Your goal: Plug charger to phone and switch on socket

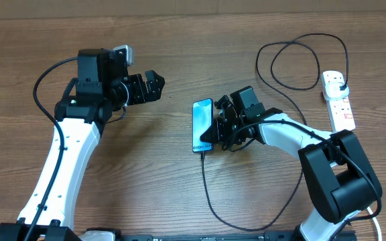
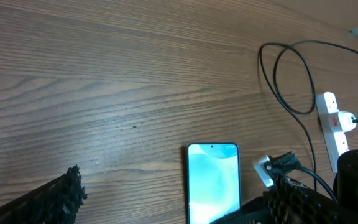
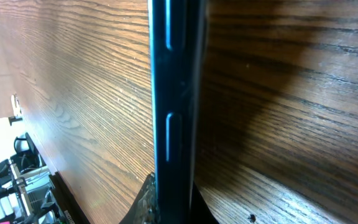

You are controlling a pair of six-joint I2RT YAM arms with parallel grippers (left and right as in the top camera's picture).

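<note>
I should open my right gripper, because the flat table is close below and the phone (image 1: 203, 125) would end up flat in the middle of it, screen up.
The phone (image 1: 203, 125) lies mid-table with its light blue screen up; it also shows in the left wrist view (image 2: 213, 183). My right gripper (image 1: 216, 132) is shut on the phone's right edge. In the right wrist view the dark side rim with its buttons (image 3: 173, 112) runs between my fingers (image 3: 174, 202). The thin black charger cable (image 1: 210, 194) meets the phone's lower end, loops along the front of the table, and coils (image 1: 300, 63) to a white plug (image 1: 340, 84) in the white socket strip (image 1: 341, 110). My left gripper (image 1: 154, 84) is open and empty, left of the phone.
The left wrist view shows my open left fingers (image 2: 176, 190), the cable loop (image 2: 291, 81), the socket strip (image 2: 331, 127) and the right arm (image 2: 353, 186) beside the phone. The cable loop lies between the phone and the strip.
</note>
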